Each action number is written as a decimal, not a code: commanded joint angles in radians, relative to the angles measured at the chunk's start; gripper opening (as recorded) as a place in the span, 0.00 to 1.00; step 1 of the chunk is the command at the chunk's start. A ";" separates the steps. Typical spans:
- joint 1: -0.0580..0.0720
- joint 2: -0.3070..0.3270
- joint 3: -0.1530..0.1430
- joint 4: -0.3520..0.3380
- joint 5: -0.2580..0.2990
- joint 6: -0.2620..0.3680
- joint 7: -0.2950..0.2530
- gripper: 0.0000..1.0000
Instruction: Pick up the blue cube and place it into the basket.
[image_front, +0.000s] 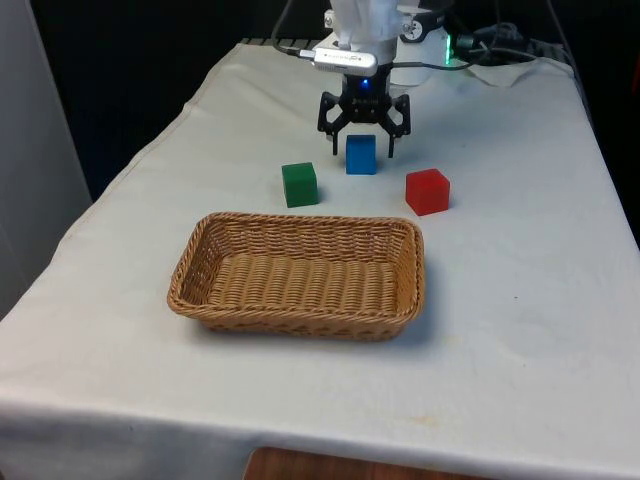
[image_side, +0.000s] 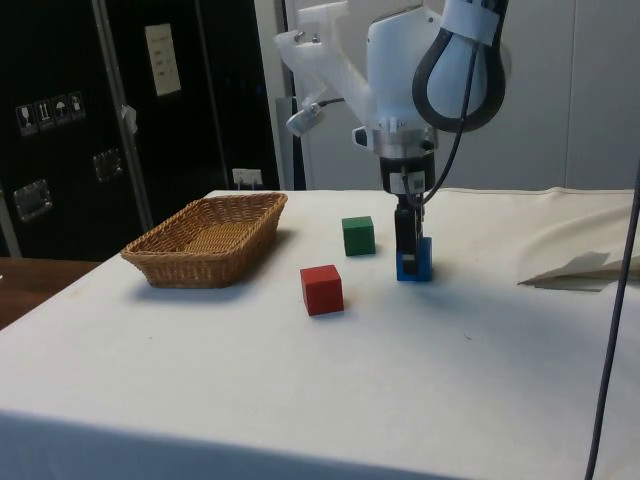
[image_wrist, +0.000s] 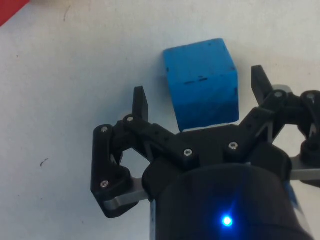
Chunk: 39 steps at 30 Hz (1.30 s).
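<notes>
My gripper grabs the blue cube (image_front: 361, 154) by its opposite sides next, to place the cube into the wicker basket.
The blue cube (image_front: 361, 154) (image_side: 414, 264) (image_wrist: 200, 90) rests on the white cloth beyond the basket, between a green cube and a red one. My gripper (image_front: 362, 145) (image_side: 405, 240) (image_wrist: 200, 97) is lowered over it and stands open, one finger on each side of the cube with a gap to both. In the wrist view the fingers (image_wrist: 140, 103) flank the cube without touching it. The wicker basket (image_front: 300, 325) (image_side: 200, 268) lies nearer the camera in the front view, with nothing in it.
A green cube (image_front: 299, 184) (image_side: 358, 235) sits on the front view's left of the blue one, and a red cube (image_front: 427, 191) (image_side: 322, 289) on the front view's right. Bunched cloth (image_side: 580, 270) lies near the table's far end.
</notes>
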 joint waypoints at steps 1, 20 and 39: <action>0.000 0.000 0.000 0.000 0.000 0.002 0.000 1.00; -0.001 0.000 -0.002 0.001 0.000 -0.001 -0.003 0.00; -0.003 -0.175 -0.007 -0.014 -0.013 -0.161 -0.002 0.00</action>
